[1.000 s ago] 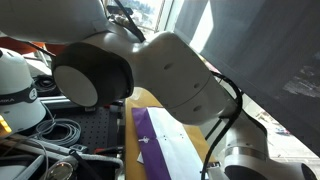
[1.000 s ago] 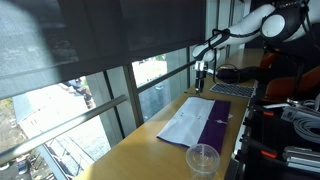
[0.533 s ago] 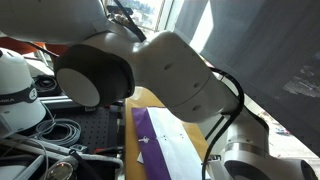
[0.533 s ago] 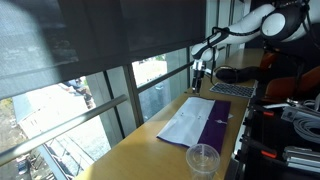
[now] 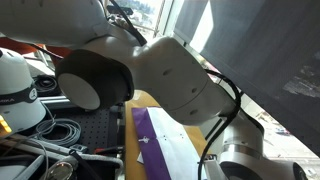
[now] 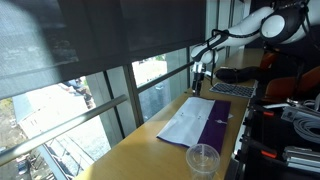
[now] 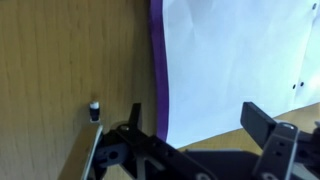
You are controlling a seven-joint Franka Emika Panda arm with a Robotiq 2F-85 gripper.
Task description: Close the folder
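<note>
My gripper will next pick up the folder's outer edge beside the white paper, so that side can fold over and close the purple folder (image 6: 205, 122).
The purple folder (image 6: 205, 122) lies open and flat on the tan board (image 6: 150, 140), with white sheets (image 6: 185, 120) showing. It also shows in an exterior view (image 5: 150, 135) under the arm and in the wrist view (image 7: 158, 70) as a purple edge beside white paper (image 7: 230, 55). My gripper (image 6: 201, 76) hangs above the far end of the folder, apart from it. In the wrist view the gripper (image 7: 195, 125) is open and empty, with the folder's purple edge and paper between the fingers below.
A clear plastic cup (image 6: 203, 159) stands on the board near the folder's near end. A window runs along one side of the board (image 6: 110, 90). Cables and equipment (image 5: 40, 125) crowd the bench beside the folder. A thin, pen-like stick with a dark end (image 7: 94, 107) lies on the board.
The arm has shifted slightly in the exterior view; the gripper stays above the far end of the folder. The folder has not moved.
</note>
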